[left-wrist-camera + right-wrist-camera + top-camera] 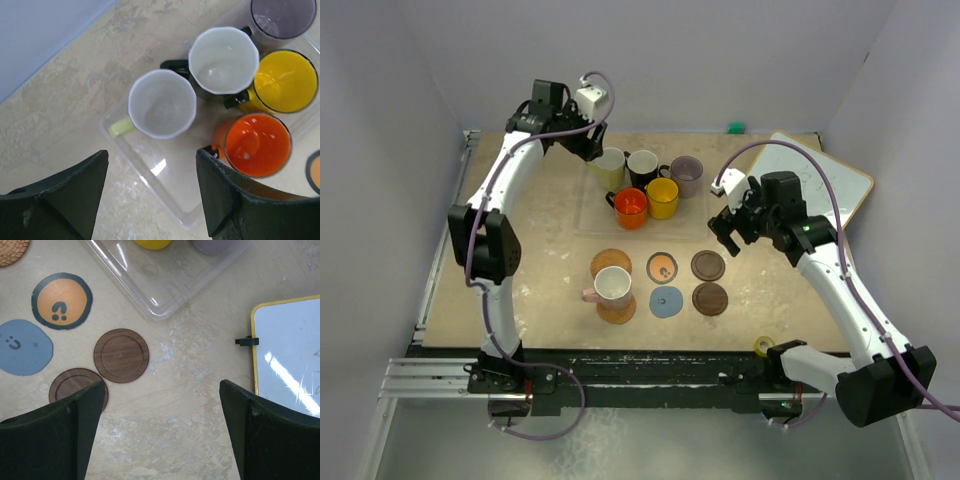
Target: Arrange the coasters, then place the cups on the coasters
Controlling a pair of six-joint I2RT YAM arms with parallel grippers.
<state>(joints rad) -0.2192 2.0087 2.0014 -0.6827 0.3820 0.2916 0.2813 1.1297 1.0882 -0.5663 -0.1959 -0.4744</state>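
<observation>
The robot's left gripper should grip the pale yellow-green cup by its rim [611, 167] next, so the cup's base stays free for the blue-grey coaster [666, 301].
A clear tray [592, 222] holds five cups: pale yellow-green [162, 104], black [223, 60], mauve-grey [282, 17], yellow [285, 81] and red-orange [257, 145]. My left gripper [592, 148] [152, 195] hangs open above the tray's corner, just beside the yellow-green cup [610, 168], holding nothing. The pink cup [612, 288] stands on an orange-brown coaster [618, 312]. Five bare coasters lie nearby: orange-brown [611, 263], grey-rimmed orange [663, 267] [61, 301], blue-grey [666, 301] [22, 347] and two dark brown [121, 355] [75, 387]. My right gripper [728, 235] [162, 430] is open over bare table, right of them.
A yellow-edged whiteboard [820, 175] [290, 350] lies at the back right. A small yellow tape roll [764, 346] sits near the front edge by the right arm's base. A small green object [735, 127] rests against the back wall. Grey walls enclose the table.
</observation>
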